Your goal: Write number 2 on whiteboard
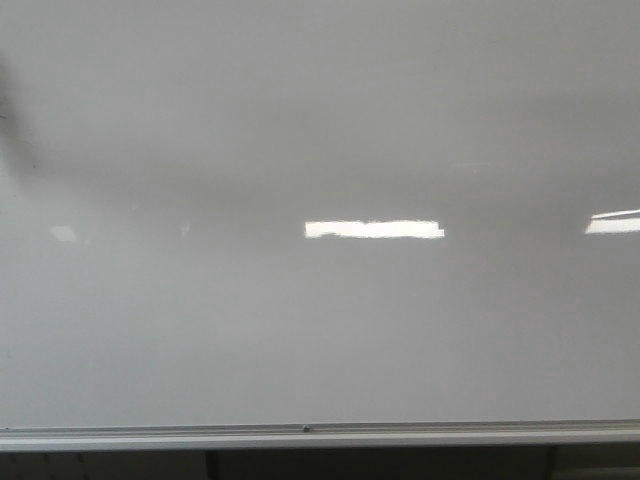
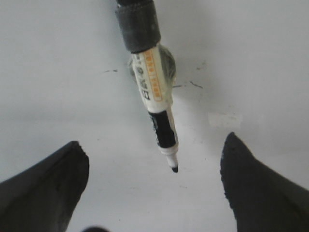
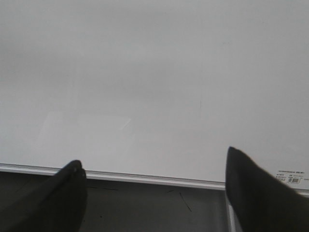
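Note:
My left gripper's fingers are still short of the marker's black band [image 2: 164, 129] in the left wrist view, so it is too early to close on the marker. I should lower the gripper about 3 cm toward the band first.
The whiteboard [image 1: 320, 120] fills the front view, glossy and blank, with a silver rail [image 1: 320, 435] along its bottom edge. No number 2 shows in any view. Neither gripper shows in the front view. In the left wrist view my left gripper [image 2: 153, 142] is open, its dark fingers [image 2: 43, 188] wide apart. A white and black marker [image 2: 157, 96] with a dark foam sleeve reaches in between them, its black tip [image 2: 174, 169] close to the board, untouched by the fingers. My right gripper [image 3: 154, 157] is open and empty, facing the board's lower rail [image 3: 145, 176].
Bright rectangular light reflections [image 1: 373, 229] lie on the board. A few short black ink marks [image 2: 193, 84] sit on the board near the marker. A dark surface [image 3: 145, 208] lies below the rail, and a small label [image 3: 292, 176] is at the board's corner.

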Controlling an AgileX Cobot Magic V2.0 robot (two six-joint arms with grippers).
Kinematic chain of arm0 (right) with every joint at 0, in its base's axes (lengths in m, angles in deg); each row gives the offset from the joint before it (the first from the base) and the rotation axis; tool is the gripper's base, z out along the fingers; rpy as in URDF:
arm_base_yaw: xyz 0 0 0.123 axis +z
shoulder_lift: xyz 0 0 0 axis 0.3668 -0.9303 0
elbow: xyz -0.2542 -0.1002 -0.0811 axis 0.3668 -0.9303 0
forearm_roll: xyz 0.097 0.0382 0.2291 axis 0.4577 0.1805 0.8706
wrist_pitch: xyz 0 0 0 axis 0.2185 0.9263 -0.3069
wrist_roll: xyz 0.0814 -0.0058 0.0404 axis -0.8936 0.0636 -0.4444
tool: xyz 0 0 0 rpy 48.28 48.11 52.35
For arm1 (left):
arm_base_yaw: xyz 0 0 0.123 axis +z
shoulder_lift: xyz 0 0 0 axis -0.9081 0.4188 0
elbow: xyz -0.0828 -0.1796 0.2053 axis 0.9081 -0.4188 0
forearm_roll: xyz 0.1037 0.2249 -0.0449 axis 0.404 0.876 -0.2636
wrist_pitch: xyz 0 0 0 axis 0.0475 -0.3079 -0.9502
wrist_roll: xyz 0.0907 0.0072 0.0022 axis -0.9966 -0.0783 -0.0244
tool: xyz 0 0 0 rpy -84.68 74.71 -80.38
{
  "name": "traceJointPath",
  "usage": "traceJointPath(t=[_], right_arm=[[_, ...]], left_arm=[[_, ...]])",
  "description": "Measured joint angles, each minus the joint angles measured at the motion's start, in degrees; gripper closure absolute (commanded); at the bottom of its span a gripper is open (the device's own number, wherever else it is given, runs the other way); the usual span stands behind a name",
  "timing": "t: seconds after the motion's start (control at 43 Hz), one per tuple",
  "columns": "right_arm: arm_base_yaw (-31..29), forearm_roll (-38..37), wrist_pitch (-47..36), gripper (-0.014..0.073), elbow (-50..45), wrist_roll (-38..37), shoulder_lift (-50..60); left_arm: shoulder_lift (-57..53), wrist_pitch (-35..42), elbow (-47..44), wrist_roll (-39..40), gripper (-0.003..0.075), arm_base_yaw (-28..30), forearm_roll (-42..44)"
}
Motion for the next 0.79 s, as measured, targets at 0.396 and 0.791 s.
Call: traceJointPath(t=[0.396, 0.791], right_arm=[[0.0, 0.0, 0.0, -0.0016, 0.0, 0.0, 0.0], [0.0, 0.0, 0.1, -0.0016, 0.0, 0.0, 0.0]], left_arm=[[8.9, 0.6, 5.7, 0.0, 0.0227, 0.0, 0.0], [10.9, 0.8, 6.3, 0.0, 0.0533, 0.0, 0.0]])
